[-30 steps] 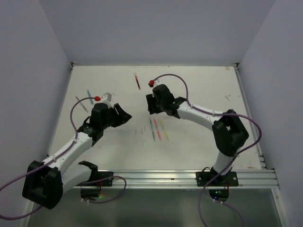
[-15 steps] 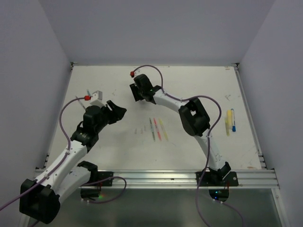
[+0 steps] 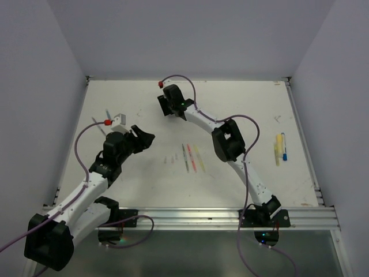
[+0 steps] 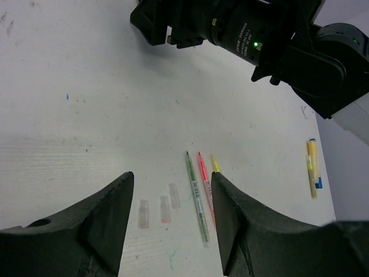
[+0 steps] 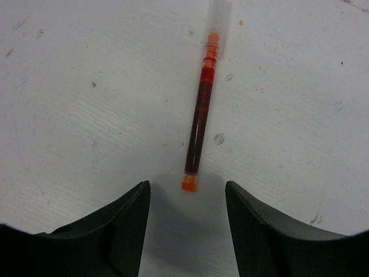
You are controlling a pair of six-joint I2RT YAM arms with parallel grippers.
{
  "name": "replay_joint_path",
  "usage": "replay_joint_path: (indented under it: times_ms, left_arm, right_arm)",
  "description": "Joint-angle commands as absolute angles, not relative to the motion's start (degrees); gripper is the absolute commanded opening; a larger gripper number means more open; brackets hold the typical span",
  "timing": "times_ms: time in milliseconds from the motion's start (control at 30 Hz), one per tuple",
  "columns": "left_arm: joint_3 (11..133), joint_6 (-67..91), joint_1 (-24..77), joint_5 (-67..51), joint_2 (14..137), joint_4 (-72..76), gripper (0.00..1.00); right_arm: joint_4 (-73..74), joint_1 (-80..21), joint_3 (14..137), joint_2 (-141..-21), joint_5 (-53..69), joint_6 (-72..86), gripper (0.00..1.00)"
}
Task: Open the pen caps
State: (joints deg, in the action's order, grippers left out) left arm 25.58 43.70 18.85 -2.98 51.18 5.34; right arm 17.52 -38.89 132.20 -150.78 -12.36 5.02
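My right gripper grabs the dark red pen [image 5: 200, 124] by its orange plug end [image 5: 189, 182] next, since the clear cap stays free for my left gripper.
In the right wrist view a dark red pen [image 5: 200, 124] lies on the white table, its orange end plug [image 5: 189, 184] toward me and a clear cap [image 5: 219, 14] on its far tip. My right gripper [image 5: 185, 193] is open just above the table, with the orange end between its fingertips. In the top view the right gripper [image 3: 167, 107] hides this pen. My left gripper [image 4: 171, 180] is open and empty above three loose clear caps [image 4: 165, 208]. Beside them lie uncapped green [image 4: 196, 199], pink [image 4: 203, 175] and yellow [image 4: 214, 164] pens. In the top view the left gripper [image 3: 142, 137] is left of the pens [image 3: 191, 157].
Yellow pens and a blue pen [image 3: 280, 148] lie at the right, also seen in the left wrist view [image 4: 312, 173]. A blue pen [image 3: 108, 112] and another pen [image 3: 119, 118] lie at the far left. Side walls border the table.
My right arm has stretched toward the far left and brought its open gripper down over the red pen. My left gripper has shifted slightly left and stays open.
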Motion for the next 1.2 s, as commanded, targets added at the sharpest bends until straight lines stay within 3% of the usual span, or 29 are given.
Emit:
replay_joint_path:
  times_ms: [0,233,500,633,733,767,833,967,1167]
  left_arm:
    - [25.58,42.45,18.28,-2.64,50.01,9.05,0.59]
    - [26.10,42.37,18.02,-2.46,47.99,8.62,0.60]
    - [26.46,42.45,17.58,-3.07,47.63,8.52,0.61]
    - [26.63,42.89,17.40,-4.04,47.64,8.44,0.61]
    - [26.81,42.98,17.32,-4.22,47.02,8.09,0.61]
    - [26.89,42.89,17.31,-4.22,46.93,7.65,0.61]
    - [27.24,42.89,17.31,-3.96,46.76,6.77,0.61]
    - [29.52,43.59,17.14,-3.08,48.33,2.74,0.62]
    - [32.70,45.70,16.70,-4.74,52.56,-1.50,0.62]
  right_arm:
    - [18.81,-38.23,137.80,-153.53,-12.13,2.99,0.59]
    - [19.33,-37.62,142.38,-156.44,-9.15,4.13,0.57]
    - [23.38,-36.92,145.90,-158.73,-4.40,6.06,0.43]
    - [23.90,-36.21,144.58,-158.12,-3.17,7.56,0.34]
    - [24.52,-35.77,144.58,-158.20,-2.99,8.52,0.21]
    - [24.61,-35.68,144.49,-158.20,-2.81,8.61,0.10]
    - [24.09,-35.60,143.62,-157.77,-2.72,8.53,0.00]
    - [15.23,-35.51,132.48,-150.75,-1.59,8.35,0.00]
    - [-2.35,-35.51,104.71,-127.47,-0.71,11.41,0.00]
